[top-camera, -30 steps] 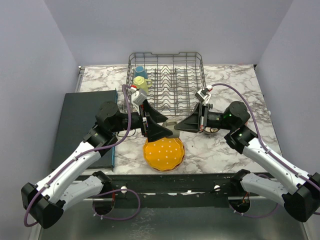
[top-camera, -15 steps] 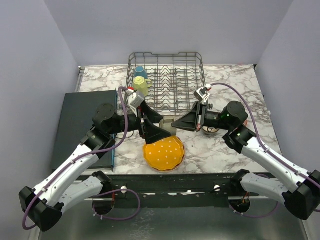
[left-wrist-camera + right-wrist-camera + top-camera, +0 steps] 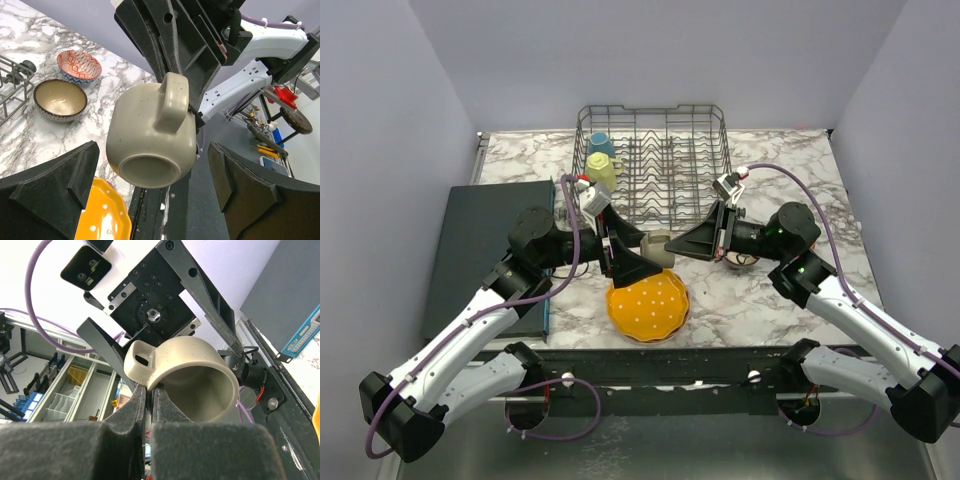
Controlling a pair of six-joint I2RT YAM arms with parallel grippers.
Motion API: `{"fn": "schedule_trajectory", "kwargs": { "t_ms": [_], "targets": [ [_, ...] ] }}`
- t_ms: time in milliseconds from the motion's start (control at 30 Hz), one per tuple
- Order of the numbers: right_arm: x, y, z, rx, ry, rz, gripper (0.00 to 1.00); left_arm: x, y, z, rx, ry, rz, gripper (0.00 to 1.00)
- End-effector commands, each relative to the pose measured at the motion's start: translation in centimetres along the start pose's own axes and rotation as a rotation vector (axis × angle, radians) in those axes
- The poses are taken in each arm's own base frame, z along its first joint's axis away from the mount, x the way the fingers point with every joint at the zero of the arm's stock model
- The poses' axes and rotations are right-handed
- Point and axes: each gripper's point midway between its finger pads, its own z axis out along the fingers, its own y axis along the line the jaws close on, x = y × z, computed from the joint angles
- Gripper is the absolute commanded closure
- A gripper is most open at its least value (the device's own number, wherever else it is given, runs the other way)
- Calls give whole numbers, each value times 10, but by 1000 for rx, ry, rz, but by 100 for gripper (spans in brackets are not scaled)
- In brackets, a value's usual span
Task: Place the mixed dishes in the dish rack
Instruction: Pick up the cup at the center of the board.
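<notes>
The left gripper should hold the beige mug (image 3: 658, 247) by its body near the mug's base, so that the mug's opening stays free to face into the dish rack.
A beige mug (image 3: 658, 247) hangs on its side above the table, in front of the dish rack (image 3: 655, 160). My right gripper (image 3: 676, 251) is shut on the mug (image 3: 186, 374), pinching its wall beside the handle (image 3: 149, 407). My left gripper (image 3: 642, 250) stands open, its two fingers wide on either side of the mug (image 3: 150, 142) without touching it (image 3: 150, 200). A blue mug (image 3: 601, 143) and a yellow mug (image 3: 602, 168) sit in the rack's left end. An orange white-dotted scalloped plate (image 3: 647, 305) lies below the grippers.
A beige bowl (image 3: 60, 100) and a blue-patterned bowl (image 3: 78, 66) sit on the marble table at the right, mostly behind my right arm in the top view. A dark flat box with a blue slotted side (image 3: 485, 250) lies at the left. The plate's edge (image 3: 102, 217) shows under the left gripper.
Both grippers have shifted slightly. The mug held by the right gripper now shows between the left gripper's open fingers. The jaws of both stand as before.
</notes>
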Motion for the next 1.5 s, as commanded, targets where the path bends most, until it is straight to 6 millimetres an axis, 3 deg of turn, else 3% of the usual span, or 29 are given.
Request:
{"fn": "schedule_trajectory", "kwargs": {
  "t_ms": [0, 533, 933, 1267, 1467],
  "targets": [
    [-7, 20, -1, -35, -34, -51, 99, -1, 3, -2, -31, -6, 30, 1],
    [-4, 12, -1, -10, -21, -40, 99, -11, 2, -5, -62, -19, 66, 1],
    [-3, 14, -2, -17, -27, -47, 99, -6, 6, -1, -56, 4, 41, 5],
    [-1, 12, -4, -15, -31, -43, 99, -1, 4, 4, -15, 29, 14, 55],
    [0, 9, -6, -6, -36, -43, 99, -4, 3, 3, -17, 18, 23, 68]
  ]
}}
